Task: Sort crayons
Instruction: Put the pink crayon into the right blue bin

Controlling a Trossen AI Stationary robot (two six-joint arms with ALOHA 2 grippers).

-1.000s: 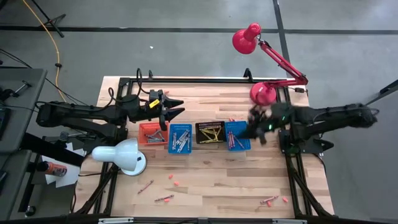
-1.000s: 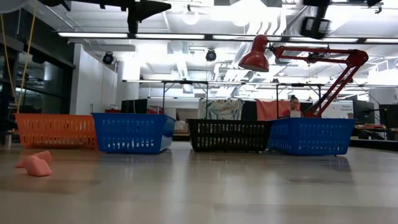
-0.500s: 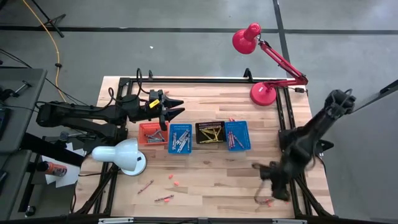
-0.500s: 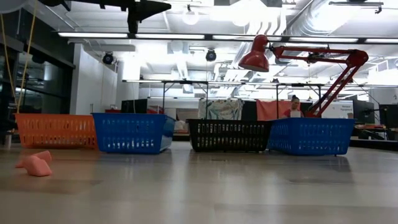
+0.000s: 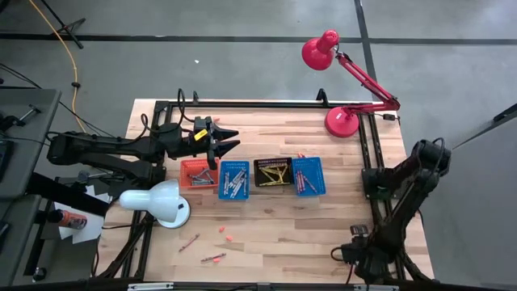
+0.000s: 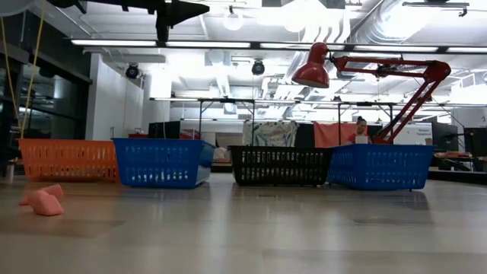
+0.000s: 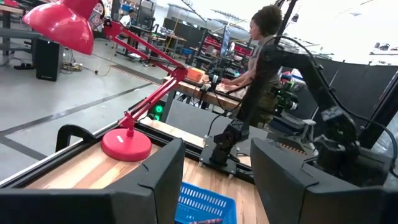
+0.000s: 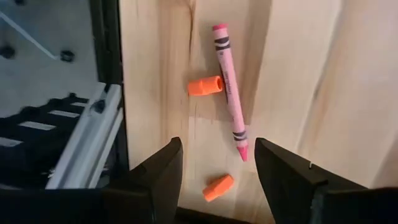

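Observation:
Next, my right gripper grabs the pink crayon's wrapped middle (image 8: 231,92), to sort it into the blue basket with pink crayons.
My right gripper (image 5: 347,255) hangs open near the table's near right corner, pointing down. In the right wrist view it (image 8: 217,149) stands above a pink crayon (image 8: 229,87) and two short orange pencil-cap erasers (image 8: 206,86) (image 8: 218,186), all lying flat on the wood, and touches none of them. More loose crayons (image 5: 213,258) (image 5: 189,242) lie near the table's front left. My left gripper (image 5: 224,144) waits open and level behind the orange and left blue baskets (image 5: 198,172); its fingers (image 7: 163,180) hold nothing.
Four mesh baskets stand in a row mid-table: orange, blue (image 5: 233,179), black (image 5: 273,171), blue (image 5: 308,175), each holding crayons. A white lamp (image 5: 157,202) stands front left, a red lamp (image 5: 342,121) back right. The black frame rail (image 8: 109,93) runs beside the pink crayon.
My right gripper has swung from over the right blue basket toward the table's near right corner and gone down. It has tipped from about level to pointing down at the table.

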